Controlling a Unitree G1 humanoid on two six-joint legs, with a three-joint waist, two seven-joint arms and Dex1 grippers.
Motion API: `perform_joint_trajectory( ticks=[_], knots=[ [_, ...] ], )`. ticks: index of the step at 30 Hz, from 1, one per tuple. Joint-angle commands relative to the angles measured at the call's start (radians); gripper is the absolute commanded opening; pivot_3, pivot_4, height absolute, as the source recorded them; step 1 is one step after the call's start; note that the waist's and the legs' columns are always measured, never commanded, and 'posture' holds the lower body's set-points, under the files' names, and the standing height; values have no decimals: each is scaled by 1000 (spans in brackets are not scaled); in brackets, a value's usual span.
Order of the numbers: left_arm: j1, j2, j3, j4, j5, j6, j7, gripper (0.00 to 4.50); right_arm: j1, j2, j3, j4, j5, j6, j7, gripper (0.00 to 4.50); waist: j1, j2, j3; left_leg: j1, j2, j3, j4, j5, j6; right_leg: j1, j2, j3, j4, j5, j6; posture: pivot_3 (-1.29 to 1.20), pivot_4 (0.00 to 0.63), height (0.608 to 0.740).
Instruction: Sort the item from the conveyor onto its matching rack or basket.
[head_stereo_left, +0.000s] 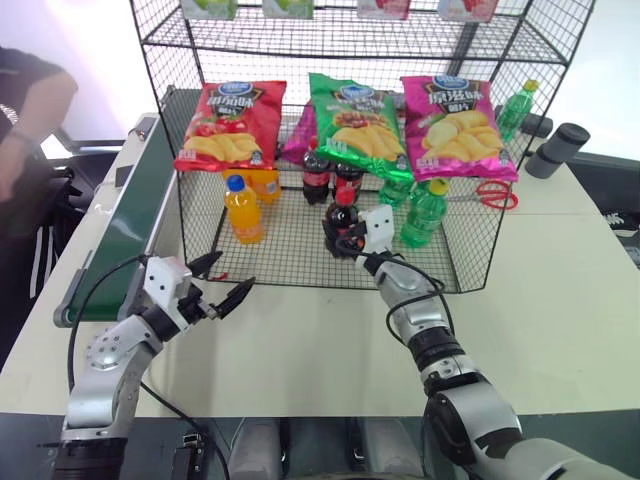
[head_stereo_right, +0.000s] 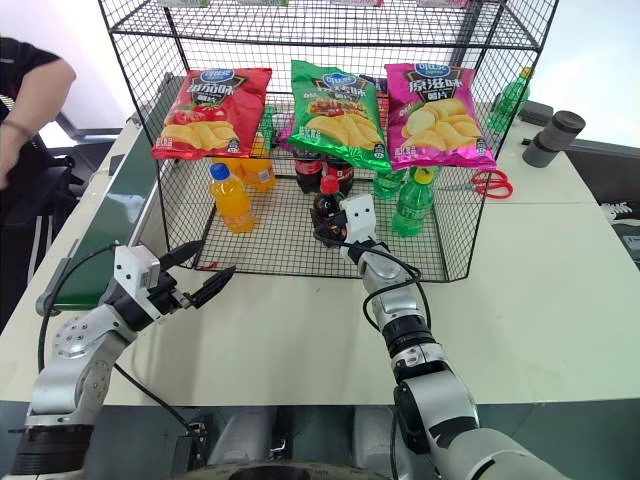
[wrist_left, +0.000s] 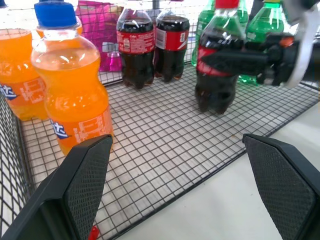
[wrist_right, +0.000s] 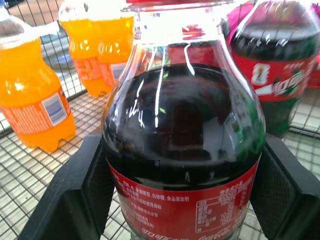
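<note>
The cola bottle (head_stereo_left: 342, 222) (wrist_right: 182, 150) stands upright over the bottom of the wire basket and would stay standing there, so it is time now for my right gripper to open.
The item, a cola bottle (head_stereo_left: 341, 216) with a red cap and red label, stands upright inside the rack (head_stereo_left: 470, 255), its base on the wire basket floor near the front middle. My right gripper (head_stereo_left: 343, 238) reaches in through the open front and is shut on the bottle's body, one finger (wrist_right: 75, 190) on each side. My left gripper (head_stereo_left: 231, 274) hovers open and empty above the table just outside the rack's front left corner. The dark green conveyor (head_stereo_left: 125, 225) runs along the left side of the table.
Orange soda bottles (head_stereo_left: 243, 210) stand at the basket's left, two cola bottles (head_stereo_left: 330, 175) behind the item, and green bottles (head_stereo_left: 425, 212) to its right. Chip bags (head_stereo_left: 355, 120) hang above. Red scissors (head_stereo_left: 495, 195) and a grey cylinder (head_stereo_left: 555, 150) lie at the right. A person (head_stereo_left: 30, 110) stands at far left.
</note>
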Motion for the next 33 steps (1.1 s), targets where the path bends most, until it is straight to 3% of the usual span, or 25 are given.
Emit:
perform_joint_trajectory(
  ticks=[1, 5, 6, 7, 13, 20, 26, 33],
  knots=[
    [-2, 6, 5, -37, -5, -14, 2, 4438, -54, 15, -19, 26, -4, -72, 7, 3025, -5, 0, 0, 0, 0, 0, 0, 0, 0, 0, 0, 0, 0, 0, 0, 0, 150, 740],
    [-16, 7, -3, -28, 0, -13, 3, 4438, -55, 20, -30, 40, 9, -78, 37, 3025, -15, 0, 0, 0, 0, 0, 0, 0, 0, 0, -1, 0, 1, 0, 0, 0, 150, 740],
    [-19, 8, -7, -24, 3, -15, 1, 4500, -53, 20, -31, 39, 8, -77, 40, 4063, -18, 0, 0, 0, 0, 0, 0, 0, 0, 0, -1, 0, 1, 0, 0, 0, 150, 740],
    [-23, 8, -10, -22, 5, -15, -1, 4500, -48, 18, -31, 33, 5, -81, 42, 4457, -19, 0, 0, 0, 0, 0, 0, 0, 0, 0, -1, 0, 1, 0, 0, 0, 150, 740],
    [-49, 5, -24, -12, 7, -4, -2, 4500, 24, -27, -13, -78, -34, -100, 47, 4457, -19, 0, 0, 1, 0, 0, 0, 0, 0, 0, -1, 0, 2, 0, 0, 0, 150, 740],
    [-74, 45, -21, -12, 14, 65, 13, 4500, 332, -239, 24, -526, 26, 64, 269, 4457, -16, 0, 0, 1, -1, 0, -1, 0, 0, 2, -2, 0, -1, 0, 0, 0, 150, 740],
    [-100, 112, -12, 22, 51, 121, 39, 4500, 570, -449, -100, -889, 214, 279, 382, 4457, -18, 1, 0, 4, 0, -1, -1, 0, 0, 4, -1, 0, 0, 0, 0, 0, 150, 740],
    [-105, 155, 31, 76, 32, 107, 2, 4500, 724, -624, -388, -952, 357, 422, 414, 4457, 2, 1, 0, 4, 0, -1, -1, 0, 0, 5, -1, 0, -2, 0, 0, 0, 150, 740]
  ],
)
